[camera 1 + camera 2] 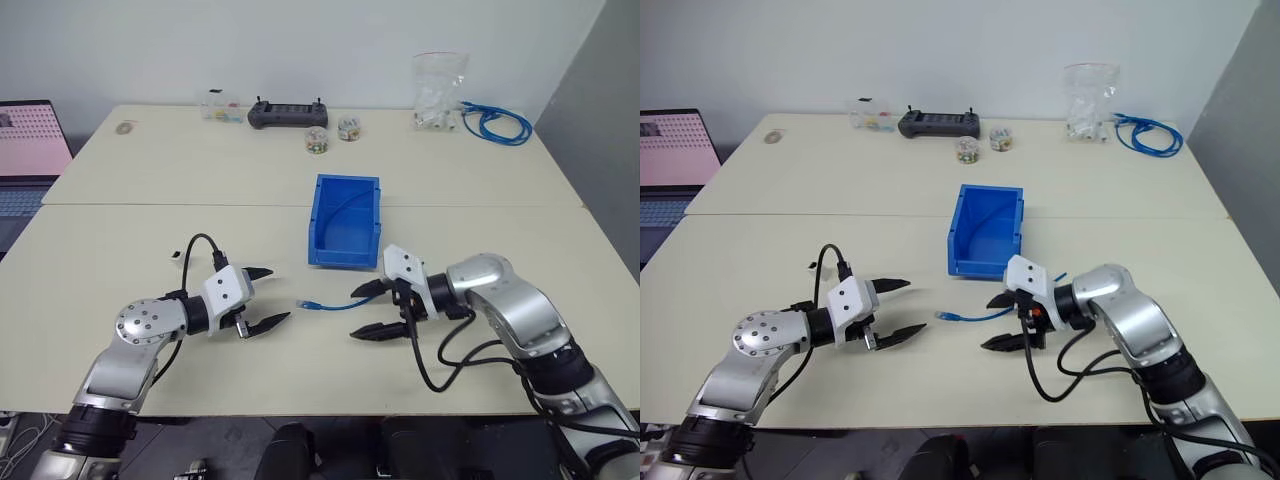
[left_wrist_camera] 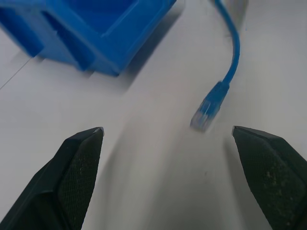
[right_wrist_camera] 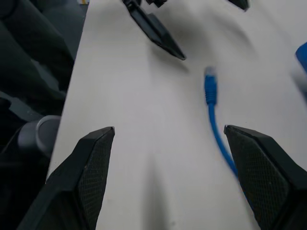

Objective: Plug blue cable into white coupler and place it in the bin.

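My left gripper should move about 3 cm down and about 2 cm toward the plug before it closes, since the clear plug [image 2: 204, 115] lies beyond my fingers and closing now would miss it.
The blue cable [image 1: 335, 305] lies flat on the table in front of the bin [image 1: 318, 225], its clear plug [image 2: 204, 115] pointing at my left gripper. My left gripper [image 1: 279, 295] is open a short way left of that plug, touching nothing. My right gripper [image 1: 353, 313] is open over the cable's other stretch [image 3: 211, 96], whose far end pokes out beyond the hand. A thin blue strand [image 1: 350, 205] shows inside the bin. A tiny white piece [image 1: 176, 256] lies beyond my left arm; it is too small to tell whether it is the white coupler.
Along the table's far edge stand a black controller [image 1: 288, 113], two small jars [image 1: 316, 139], a clear box [image 1: 220, 105], a plastic bag [image 1: 440, 90] and a looped blue cable bundle [image 1: 495, 123]. A laptop [image 1: 30, 150] sits off the left side.
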Robot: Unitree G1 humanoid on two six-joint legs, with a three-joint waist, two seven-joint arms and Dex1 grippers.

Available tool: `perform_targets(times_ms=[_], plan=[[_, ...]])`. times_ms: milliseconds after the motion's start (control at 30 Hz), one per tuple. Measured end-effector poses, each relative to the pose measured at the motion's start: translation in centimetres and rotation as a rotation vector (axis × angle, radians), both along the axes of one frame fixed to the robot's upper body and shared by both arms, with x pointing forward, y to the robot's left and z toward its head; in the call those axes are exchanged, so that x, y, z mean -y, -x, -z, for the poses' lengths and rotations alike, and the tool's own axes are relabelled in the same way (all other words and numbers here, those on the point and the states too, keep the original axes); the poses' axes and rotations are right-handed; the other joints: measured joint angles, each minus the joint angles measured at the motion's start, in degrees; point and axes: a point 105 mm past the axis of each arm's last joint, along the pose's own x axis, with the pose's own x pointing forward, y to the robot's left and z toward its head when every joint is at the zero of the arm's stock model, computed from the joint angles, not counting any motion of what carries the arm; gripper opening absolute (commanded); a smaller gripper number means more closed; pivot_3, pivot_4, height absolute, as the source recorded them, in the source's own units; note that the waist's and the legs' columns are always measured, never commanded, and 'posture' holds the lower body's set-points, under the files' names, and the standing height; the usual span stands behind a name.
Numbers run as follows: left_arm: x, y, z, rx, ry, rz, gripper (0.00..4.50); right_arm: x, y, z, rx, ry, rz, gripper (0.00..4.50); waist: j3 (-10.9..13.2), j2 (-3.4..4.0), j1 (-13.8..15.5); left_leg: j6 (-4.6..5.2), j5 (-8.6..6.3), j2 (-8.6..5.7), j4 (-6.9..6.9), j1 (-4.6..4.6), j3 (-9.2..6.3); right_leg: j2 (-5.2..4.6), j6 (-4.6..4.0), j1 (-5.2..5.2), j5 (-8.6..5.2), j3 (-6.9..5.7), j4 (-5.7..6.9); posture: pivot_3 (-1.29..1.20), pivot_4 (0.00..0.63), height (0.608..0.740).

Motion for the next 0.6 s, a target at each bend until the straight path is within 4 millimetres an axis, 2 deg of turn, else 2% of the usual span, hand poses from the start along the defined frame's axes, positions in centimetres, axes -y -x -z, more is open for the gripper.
perform_targets(times_ms=[200,400,600], plan=[[0.6,-0.3,1.7,-0.070,-0.049,0.098,4.50,1.3,1.3,1.1,-0.050,-0.033,0.124,3.90,0.00,0.00,-0.46,0.01,0.02,0.03,0.03,0.02,-0.02,0.08,0.00,0.01,0.00,0.00,0.04,0.00,0.150,0.740],[1.1,-1.2,1.6,-0.060,-0.073,0.141,4.50,1.5,1.0,0.7,-0.042,-0.056,0.187,3.90,-0.01,-0.01,-0.42,0.01,0.02,0.01,0.06,0.03,-0.01,0.08,0.03,0.04,0.02,0.01,0.03,0.00,0.150,0.740],[1.6,-1.2,1.9,-0.097,-0.072,0.186,3.32,1.4,1.1,0.3,-0.064,-0.086,0.201,3.96,-0.02,-0.01,-0.42,0.01,0.02,-0.01,0.07,0.03,-0.01,0.07,0.05,0.05,0.04,0.02,0.03,0.00,0.150,0.740]])
